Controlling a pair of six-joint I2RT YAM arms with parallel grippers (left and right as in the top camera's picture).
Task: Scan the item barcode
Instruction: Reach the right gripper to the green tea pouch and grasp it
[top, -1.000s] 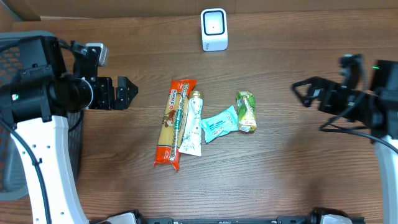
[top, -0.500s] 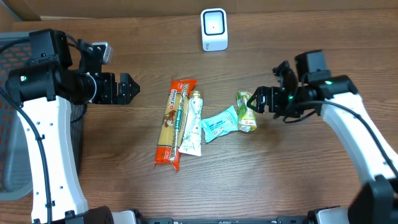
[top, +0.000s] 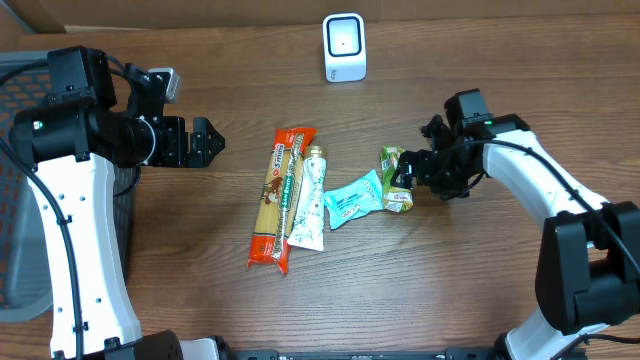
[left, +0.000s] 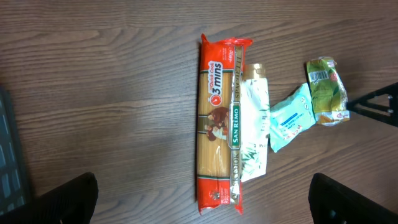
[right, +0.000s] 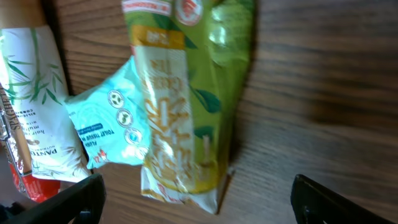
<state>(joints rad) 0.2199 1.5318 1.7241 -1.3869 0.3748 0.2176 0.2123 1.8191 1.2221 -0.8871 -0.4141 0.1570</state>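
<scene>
Next, the right gripper grabs the green tea packet by the packet's end away from its barcode (top: 398, 197) (right: 186, 163), which leaves the barcode uncovered to scan.
Four items lie mid-table: a red spaghetti pack (top: 282, 198), a white bamboo-print sachet (top: 311, 200), a light blue wipes pack (top: 352, 198) and a green tea packet (top: 396, 178). A white scanner (top: 344, 47) stands at the back. My right gripper (top: 415, 172) is open, low at the green packet's right side. In the right wrist view the green packet (right: 186, 106) fills the space ahead of the open right gripper (right: 199, 205), without touching either finger. My left gripper (top: 205, 145) hangs open left of the items. From the left wrist view the spaghetti pack (left: 219, 118) lies ahead of the left gripper (left: 202, 199).
A grey mesh basket (top: 20, 100) sits at the table's left edge under the left arm. Bare wood surrounds the four items. The left wrist view also catches the green packet (left: 326, 92) with the right fingers (left: 373, 106) beside it.
The right arm has swung in from the table's right edge to the green packet and lowered beside it. The left arm shifted slightly early on, then held still.
</scene>
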